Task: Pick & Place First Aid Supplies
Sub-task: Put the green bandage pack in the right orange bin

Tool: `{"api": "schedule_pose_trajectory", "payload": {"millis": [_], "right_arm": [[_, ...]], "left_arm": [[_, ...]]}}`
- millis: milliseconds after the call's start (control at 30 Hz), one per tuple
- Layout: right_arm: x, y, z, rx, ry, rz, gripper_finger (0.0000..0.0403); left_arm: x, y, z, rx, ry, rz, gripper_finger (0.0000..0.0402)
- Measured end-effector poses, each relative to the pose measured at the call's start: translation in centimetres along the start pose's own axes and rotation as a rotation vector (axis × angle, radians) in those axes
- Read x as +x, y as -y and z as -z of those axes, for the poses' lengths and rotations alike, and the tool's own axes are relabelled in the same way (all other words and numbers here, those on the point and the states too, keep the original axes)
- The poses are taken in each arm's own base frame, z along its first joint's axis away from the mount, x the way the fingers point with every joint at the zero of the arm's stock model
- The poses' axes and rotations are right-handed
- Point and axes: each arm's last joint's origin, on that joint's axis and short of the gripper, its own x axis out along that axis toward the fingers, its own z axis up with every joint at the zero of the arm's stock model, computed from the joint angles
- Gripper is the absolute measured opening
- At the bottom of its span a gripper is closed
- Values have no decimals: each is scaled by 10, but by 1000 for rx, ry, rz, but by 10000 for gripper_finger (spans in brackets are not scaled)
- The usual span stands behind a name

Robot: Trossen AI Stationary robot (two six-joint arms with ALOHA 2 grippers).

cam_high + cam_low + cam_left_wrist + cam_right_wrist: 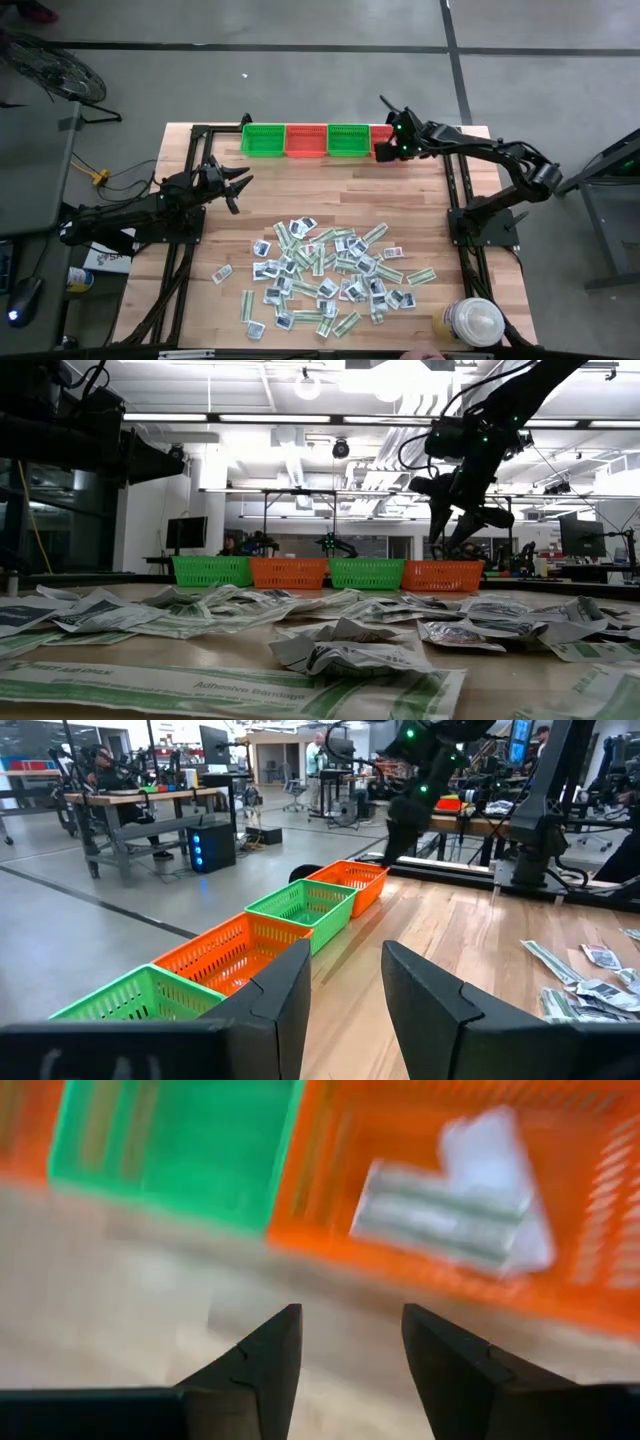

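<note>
My right gripper must next grab a pale-green packet's narrow end to fill the orange basket with supplies.
The first aid supplies [320,275] lie in a loose pile of dozens of small white and pale-green packets on the wooden table's middle and near part. Four baskets stand in a row at the far edge: green [262,139], orange [306,140], green [347,140], orange [380,132]. My right gripper [393,150] hangs open over the table beside the rightmost orange basket [450,1140], which holds a white packet and pale strips [450,1210]; nothing is between its fingers. My left gripper [240,185] waits open at the table's left, pointing level along the basket row [300,910].
A big white round lidded container [475,322] stands at the table's near right corner. Bare wood lies between the pile and the baskets [330,190]. Dark frame rails run along the left and right sides of the table.
</note>
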Motion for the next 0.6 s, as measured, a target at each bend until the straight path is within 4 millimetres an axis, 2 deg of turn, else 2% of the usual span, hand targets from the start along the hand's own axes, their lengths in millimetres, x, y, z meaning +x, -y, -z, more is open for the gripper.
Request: {"api": "schedule_pose_trajectory", "payload": {"millis": [267, 600], "right_arm": [[-1, -22, 28, -211, -155, -78, 168], [-6, -42, 74, -404, -340, -36, 168]], "left_arm": [[0, 0, 0, 0, 0, 0, 122], [0, 0, 0, 0, 0, 0, 122]]}}
